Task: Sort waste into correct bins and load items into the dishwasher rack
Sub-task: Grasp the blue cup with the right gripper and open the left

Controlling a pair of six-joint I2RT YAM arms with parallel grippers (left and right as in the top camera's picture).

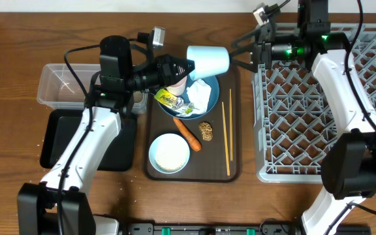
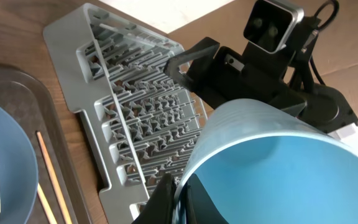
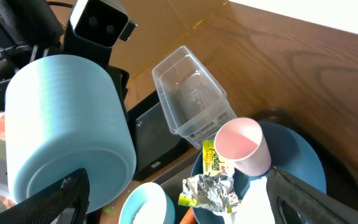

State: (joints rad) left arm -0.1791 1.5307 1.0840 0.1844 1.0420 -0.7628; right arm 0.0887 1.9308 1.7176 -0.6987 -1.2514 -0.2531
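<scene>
Next, my right gripper grabs the light-blue cup around its base end (image 1: 222, 61), so the cup's rim stays free to load rim-first into the dishwasher rack (image 1: 331, 98).
My left gripper (image 1: 189, 66) is shut on the rim of the light-blue cup (image 1: 209, 60), holding it on its side above the brown tray's far end. In the left wrist view one finger sits inside the cup (image 2: 278, 162) and one outside. My right gripper (image 1: 243, 51) stands open just right of the cup's base, and the cup (image 3: 67, 124) is beside its left finger (image 3: 55, 199). Below, the dark-blue bowl (image 3: 297, 162) holds the pink cup (image 3: 244, 146), a yellow-green wrapper (image 3: 213, 158) and a white napkin (image 3: 253, 205). The grey dishwasher rack (image 1: 331, 98) lies to the right.
On the brown serving tray (image 1: 235, 166) lie a small light-blue bowl of rice (image 1: 169, 153), a carrot (image 1: 189, 137), a brown lump (image 1: 205, 130) and chopsticks (image 1: 226, 130). The clear tub (image 1: 64, 83) and the black tray (image 1: 61, 140) sit at the left.
</scene>
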